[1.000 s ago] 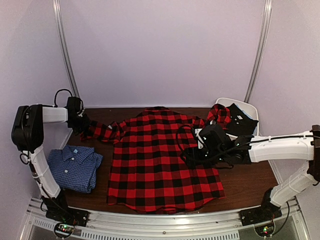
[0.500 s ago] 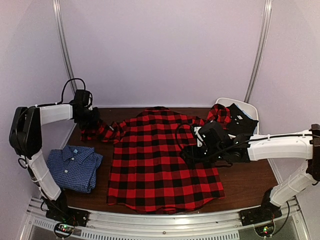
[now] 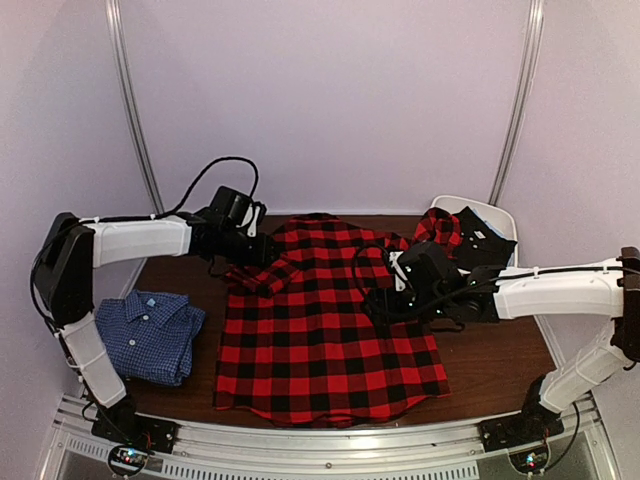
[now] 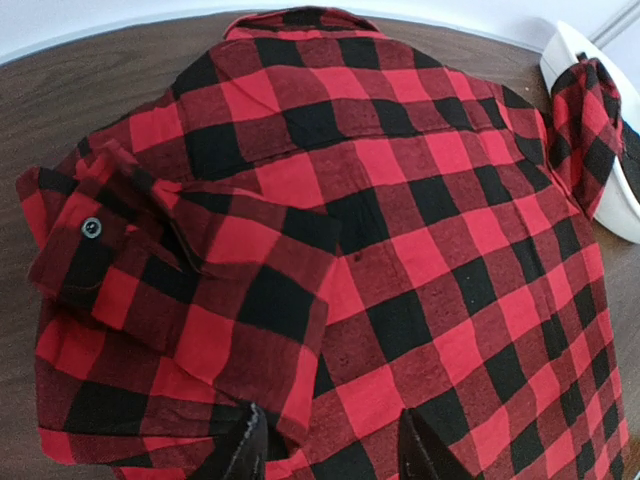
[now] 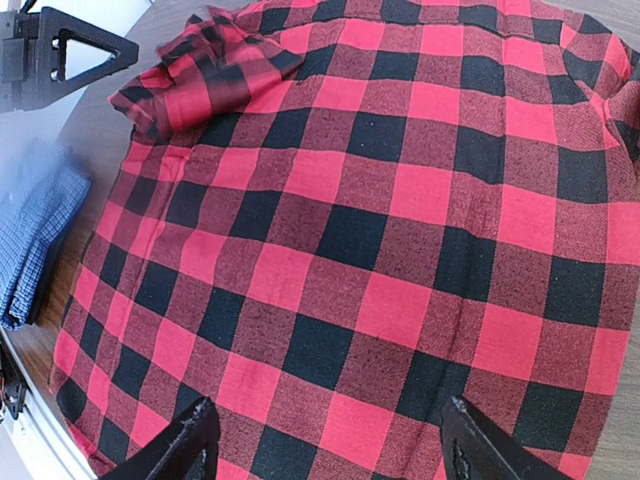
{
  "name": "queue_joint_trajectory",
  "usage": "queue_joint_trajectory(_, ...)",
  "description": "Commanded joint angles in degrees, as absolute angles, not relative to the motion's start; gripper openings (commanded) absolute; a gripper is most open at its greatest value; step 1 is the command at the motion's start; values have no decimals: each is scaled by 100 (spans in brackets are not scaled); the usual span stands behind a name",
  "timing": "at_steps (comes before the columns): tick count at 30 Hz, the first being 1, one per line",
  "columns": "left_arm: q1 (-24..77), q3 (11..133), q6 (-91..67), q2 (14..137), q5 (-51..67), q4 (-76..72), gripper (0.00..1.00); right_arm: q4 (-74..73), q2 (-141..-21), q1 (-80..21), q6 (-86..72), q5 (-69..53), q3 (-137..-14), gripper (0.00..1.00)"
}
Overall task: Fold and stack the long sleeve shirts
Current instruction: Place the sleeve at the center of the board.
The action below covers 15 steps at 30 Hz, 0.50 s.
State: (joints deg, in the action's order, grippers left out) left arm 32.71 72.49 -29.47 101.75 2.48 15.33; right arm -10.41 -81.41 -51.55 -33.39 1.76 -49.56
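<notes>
The folded-over sleeve's buttoned cuff edge (image 3: 239,274) (image 4: 88,238) needs to be grabbed next by my left gripper, to fold it across the shirt and offer my right gripper the cuff.
The red-and-black plaid shirt (image 3: 325,320) lies spread flat, back up, in the middle of the table. Its left sleeve (image 3: 262,275) is folded over onto the body; its buttoned cuff (image 4: 90,245) shows in the left wrist view. My left gripper (image 3: 264,256) hovers over that folded sleeve, jaws apart (image 4: 330,455), the sleeve's edge beside the left finger. My right gripper (image 3: 385,300) is open and empty just above the shirt's right half (image 5: 335,450). The shirt's right sleeve (image 3: 437,228) reaches off to the back right. The blue check shirt (image 3: 148,335) lies folded at the front left.
A white bin (image 3: 492,213) stands at the back right, with the plaid sleeve and a black piece of cloth (image 3: 485,245) draped on it. Bare brown table (image 3: 500,360) shows right of the plaid shirt. White walls close in the back and sides.
My left arm has swung from the far left edge toward the centre, carrying the left sleeve over onto the shirt's body. The right arm has hardly moved.
</notes>
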Motion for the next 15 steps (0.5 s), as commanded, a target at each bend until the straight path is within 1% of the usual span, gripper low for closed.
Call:
queue_joint_trajectory(1,3164,7226,-3045,9954,262,1488,54,-958,-8114,-5116,-3325,258,-5030,77)
queue_joint_trajectory(6,3010,7322,-3349,9753,-180,1706,57,-925,-8129,-5099,-3328,281,-5010,77)
queue_joint_trajectory(8,2837,7383,-3538,9827,-85,1768,57,-900,-8142,-5098,-3330,270,-5023,77)
queue_joint_trajectory(10,2735,7543,-3599,10014,-2,1809,57,-884,-8156,-5085,-3326,266,-5042,77)
queue_joint_trajectory(12,2668,7839,-3618,10327,-208,2079,57,-878,-8169,-5076,-3307,249,-5060,77)
queue_joint_trajectory(15,2353,7946,-3745,10661,-151,1947,57,-930,-8154,-5071,-3284,247,-5080,77)
